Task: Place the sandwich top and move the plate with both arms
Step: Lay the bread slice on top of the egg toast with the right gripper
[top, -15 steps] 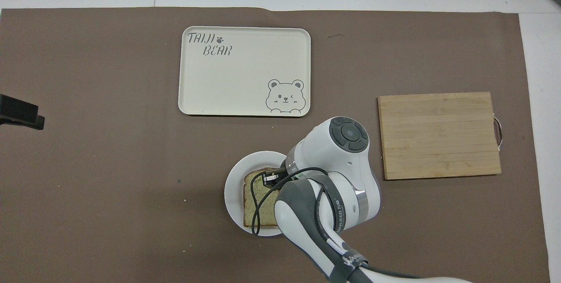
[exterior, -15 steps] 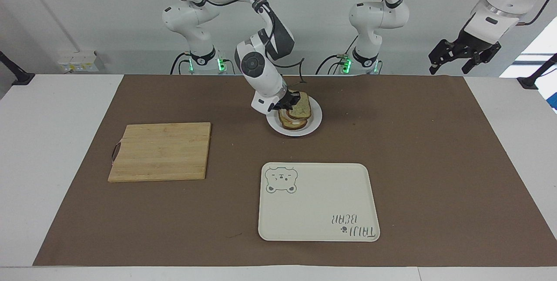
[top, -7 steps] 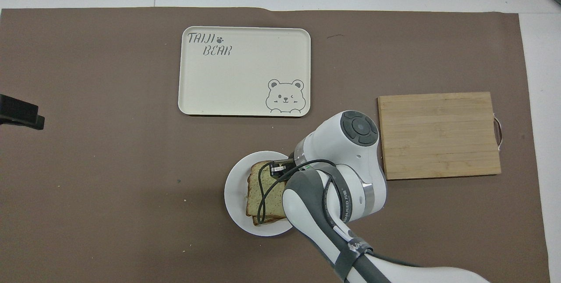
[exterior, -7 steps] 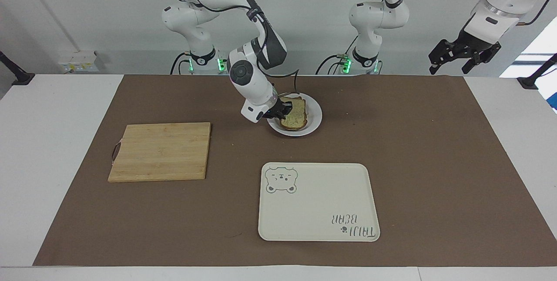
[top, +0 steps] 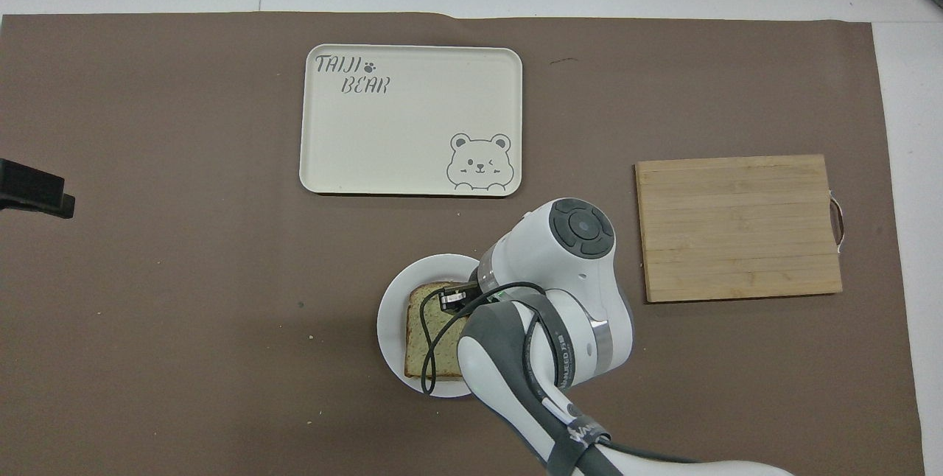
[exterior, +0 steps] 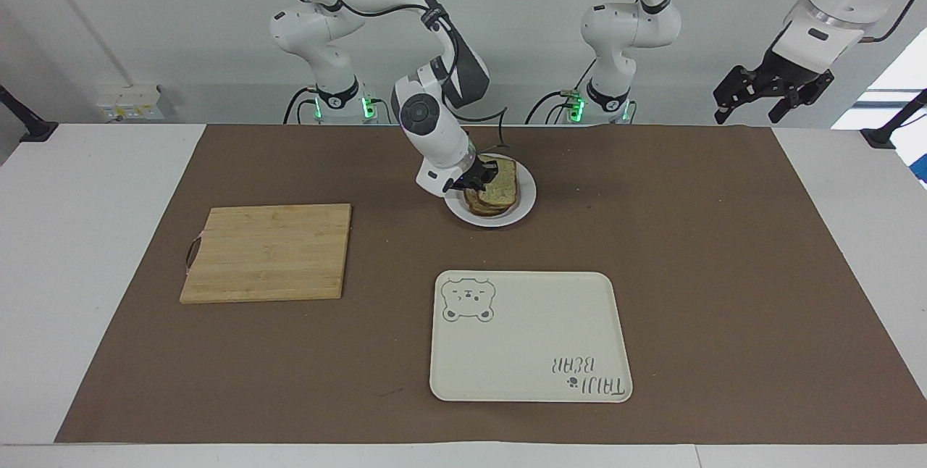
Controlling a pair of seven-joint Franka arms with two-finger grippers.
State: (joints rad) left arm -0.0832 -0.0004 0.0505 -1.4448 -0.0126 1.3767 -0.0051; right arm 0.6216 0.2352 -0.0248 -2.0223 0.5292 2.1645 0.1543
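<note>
The sandwich top is low over the small white plate's middle and would lie on the plate if I opened now, so my right gripper releases it next.
The small white plate [exterior: 526,201] [top: 389,308] sits on the brown mat close to the robots. On it lies a lower bread slice [exterior: 481,208] with the sandwich top [exterior: 501,190] [top: 422,334], a pale speckled slice with a brown crust, resting over it at a slight tilt. My right gripper [exterior: 477,177] [top: 451,298] is shut on the edge of the sandwich top toward the right arm's end. The filling is hidden. My left gripper [exterior: 772,93] [top: 33,193] hangs open high over the left arm's end of the table, and that arm waits.
A cream tray [exterior: 529,337] [top: 398,130] with a bear drawing lies farther from the robots than the plate. A wooden cutting board [exterior: 268,252] [top: 737,225] lies toward the right arm's end. The brown mat covers most of the table.
The right gripper carried the sandwich top toward the right arm's end and down onto the stack, then back over the plate's middle. The left arm has not moved.
</note>
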